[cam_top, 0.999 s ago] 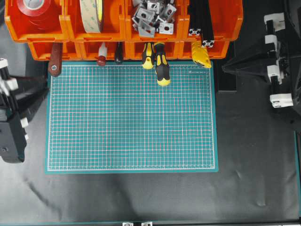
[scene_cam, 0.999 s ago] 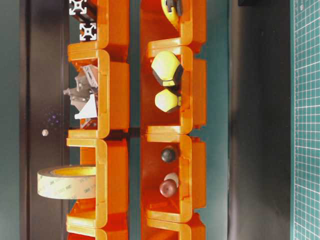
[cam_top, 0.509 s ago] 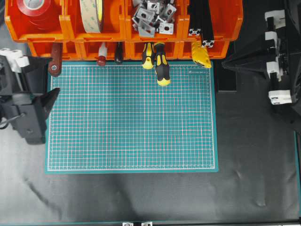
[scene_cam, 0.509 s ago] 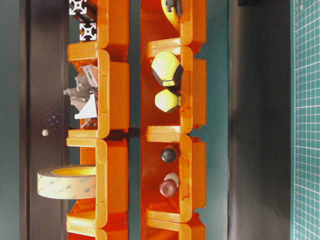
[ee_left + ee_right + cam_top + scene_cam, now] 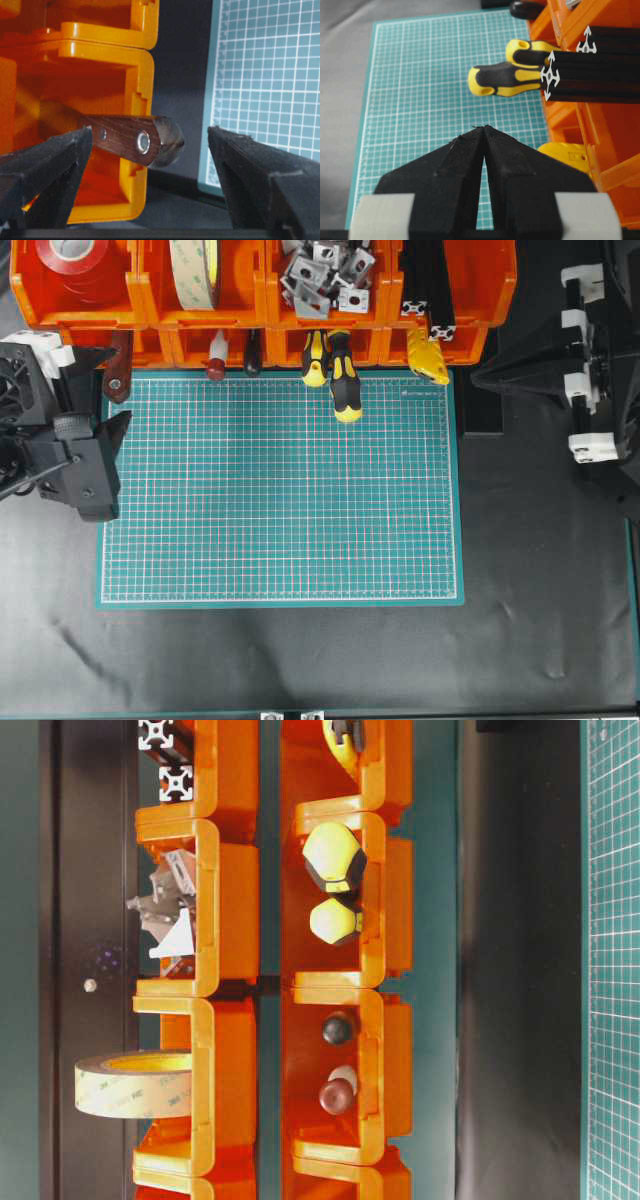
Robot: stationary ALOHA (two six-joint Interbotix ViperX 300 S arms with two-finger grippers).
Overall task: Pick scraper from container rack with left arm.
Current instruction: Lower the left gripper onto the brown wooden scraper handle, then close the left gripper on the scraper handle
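Observation:
The sides of the orange bin close around the rest of the scraper, so my left gripper should grab the scraper by the protruding handle end next.
The scraper lies in the leftmost lower bin of the orange container rack, its reddish-brown handle sticking out over the green mat's corner. Its blade is hidden inside the bin. My left gripper stands open at the mat's far left corner, one finger on each side of the handle's end. In the left wrist view the scraper handle, with its metal-ringed hole, sits between the wide-apart fingers of the left gripper, nearer the left finger; contact is not evident. My right gripper is shut and empty at the right of the mat.
Two yellow-and-black screwdrivers and a dark-red knob tool poke out of the lower bins. Upper bins hold red tape, a tape roll, metal brackets and black extrusions.
The left arm has swung from the left table edge up toward the rack. Its jaws opened and now flank the scraper handle's end. The right arm barely moved.

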